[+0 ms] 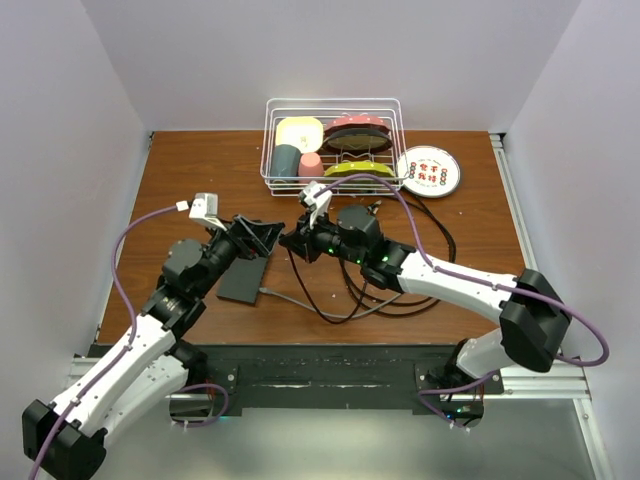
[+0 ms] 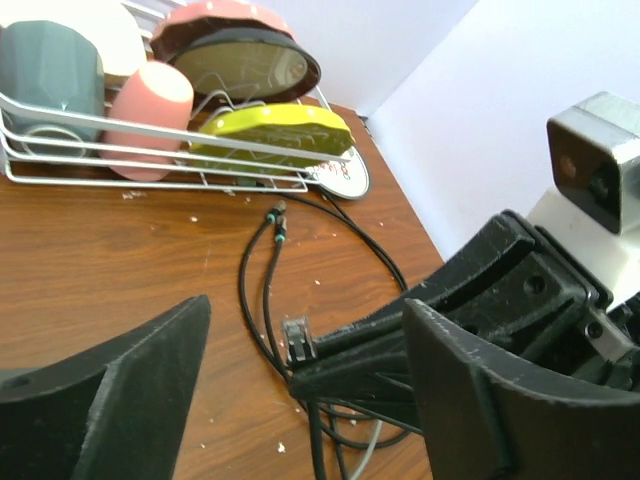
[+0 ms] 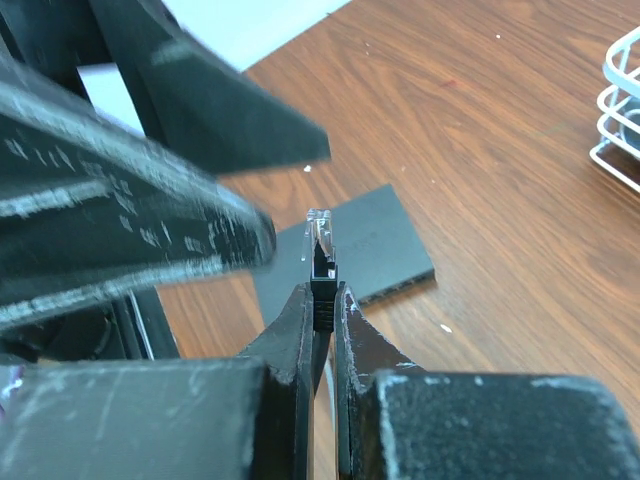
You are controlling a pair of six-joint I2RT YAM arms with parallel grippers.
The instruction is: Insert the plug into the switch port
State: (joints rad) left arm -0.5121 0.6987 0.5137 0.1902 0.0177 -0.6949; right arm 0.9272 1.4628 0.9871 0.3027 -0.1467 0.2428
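Next, my left gripper grabs the plug by its clear connector end, leaving the black boot free for my right gripper to re-grip for insertion.
The switch is a flat black box on the wooden table, partly under my left gripper; it also shows in the right wrist view, with its socket edge facing the near right. My right gripper is shut on the plug, a clear connector with a black boot, held above the table just right of the switch. In the left wrist view the plug sticks out of the right gripper's fingers. My left gripper is open and empty, its jaws spread either side of the right gripper's tip.
A wire dish rack with cups and plates stands at the back. A round white plate lies to its right. Black cable loops lie under the right arm, and a grey cable runs from the switch.
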